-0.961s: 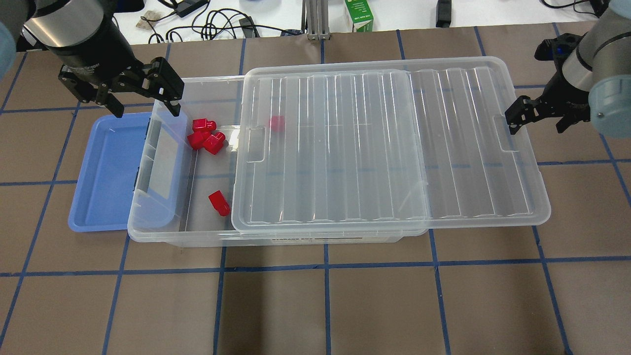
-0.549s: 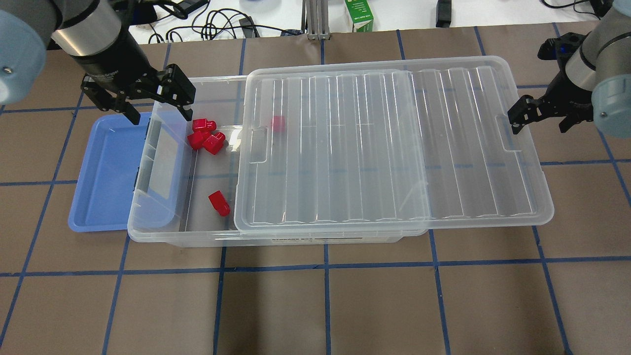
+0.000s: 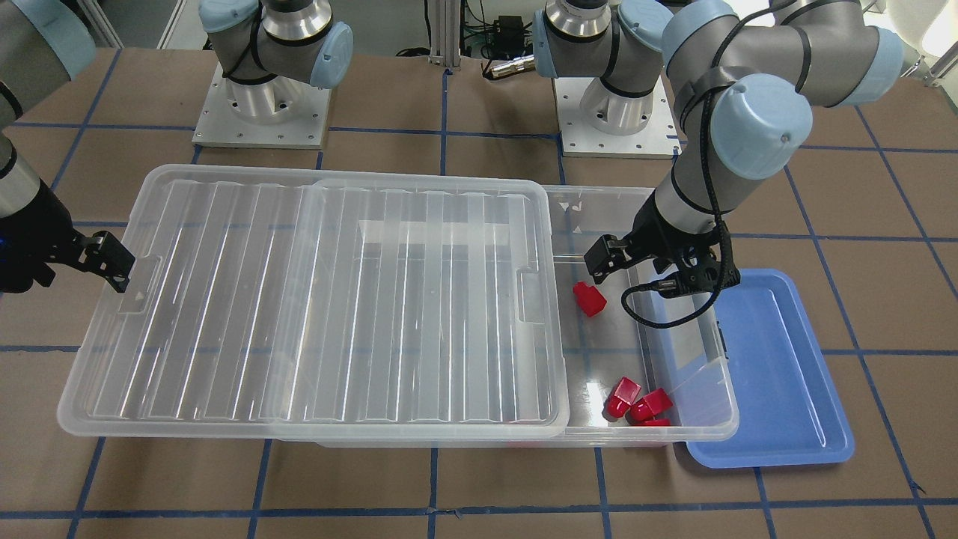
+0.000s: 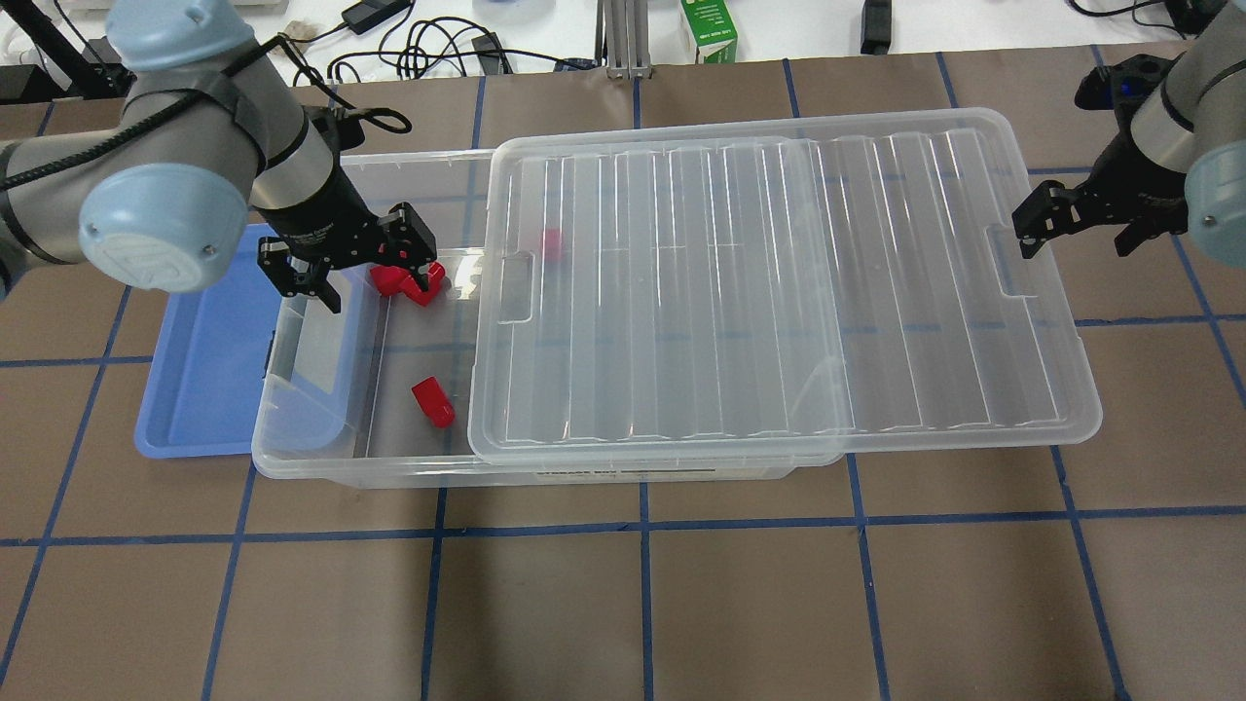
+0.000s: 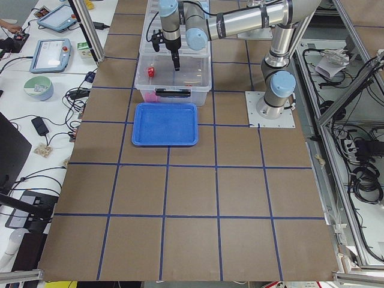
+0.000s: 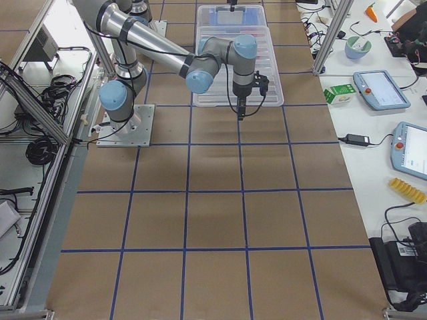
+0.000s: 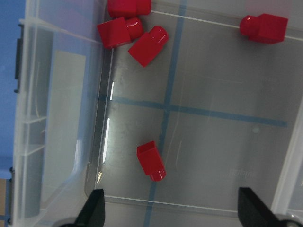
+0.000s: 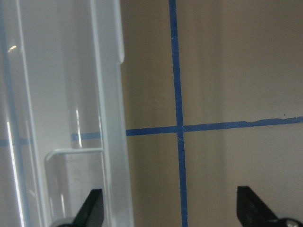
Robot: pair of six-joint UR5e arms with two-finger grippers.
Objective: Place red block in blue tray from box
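Observation:
The left gripper grabs the lone red block, by its square body [image 3: 592, 302], next, to place it in the blue tray [image 3: 783, 377].
The clear box [image 4: 350, 465] lies across the table with its ribbed lid [image 4: 779, 292] slid to the right, so its left end is uncovered. Three red blocks [image 4: 404, 280] cluster at the far side of the uncovered end, a lone red block [image 4: 433, 401] lies nearer, and another [image 4: 552, 243] shows through the lid. The blue tray [image 4: 200, 370] sits against the box's left end, partly under its rim. My left gripper [image 4: 360, 268] is open and empty, high above the box's uncovered end; in the left wrist view [image 7: 173, 210] the lone block [image 7: 151, 161] lies just ahead. My right gripper [image 4: 1076, 229] is open, astride the lid's right edge [image 8: 113, 142].
A green carton [image 4: 708, 29] and cables [image 4: 428, 49] lie on the white bench beyond the far table edge. The brown table surface with blue tape lines [image 4: 642, 526] stretches in front of the box. The two arm bases [image 3: 262, 105] stand behind the box.
My left gripper has moved right and down from above the tray's far corner to above the box's uncovered end. The lid and my right gripper have shifted slightly right.

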